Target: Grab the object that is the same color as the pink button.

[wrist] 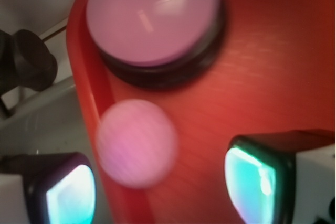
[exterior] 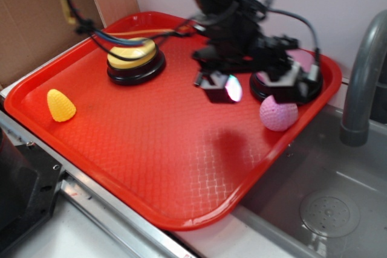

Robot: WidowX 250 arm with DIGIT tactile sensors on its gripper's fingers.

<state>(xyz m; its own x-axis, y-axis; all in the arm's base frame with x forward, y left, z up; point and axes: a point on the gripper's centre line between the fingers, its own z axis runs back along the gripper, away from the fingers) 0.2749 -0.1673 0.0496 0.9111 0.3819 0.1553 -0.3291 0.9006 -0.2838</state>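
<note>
The gripper grabs the ball point(exterior: 278, 113) by its round pink sides next, to lift it off the tray and carry it away from the pink button point(exterior: 300, 60).
The small pink ball point(exterior: 278, 113) lies on the red tray point(exterior: 157, 149) near its right rim, just in front of the pink dome button point(exterior: 300, 60) on its black base. My gripper point(exterior: 257, 86) hovers above the tray, open and empty, to the left of and above the ball. In the wrist view the ball point(wrist: 137, 143) sits blurred between and ahead of my two fingers, nearer the left one point(wrist: 68, 195), and the pink button point(wrist: 152, 17) lies beyond it. The gripper point(wrist: 160, 190) holds nothing.
A yellow dome button point(exterior: 134, 57) on a black base stands at the tray's back left. A yellow-orange cone point(exterior: 60, 106) lies at the left. A grey sink point(exterior: 326, 203) and faucet point(exterior: 363, 77) lie right of the tray. Cardboard stands at the back left.
</note>
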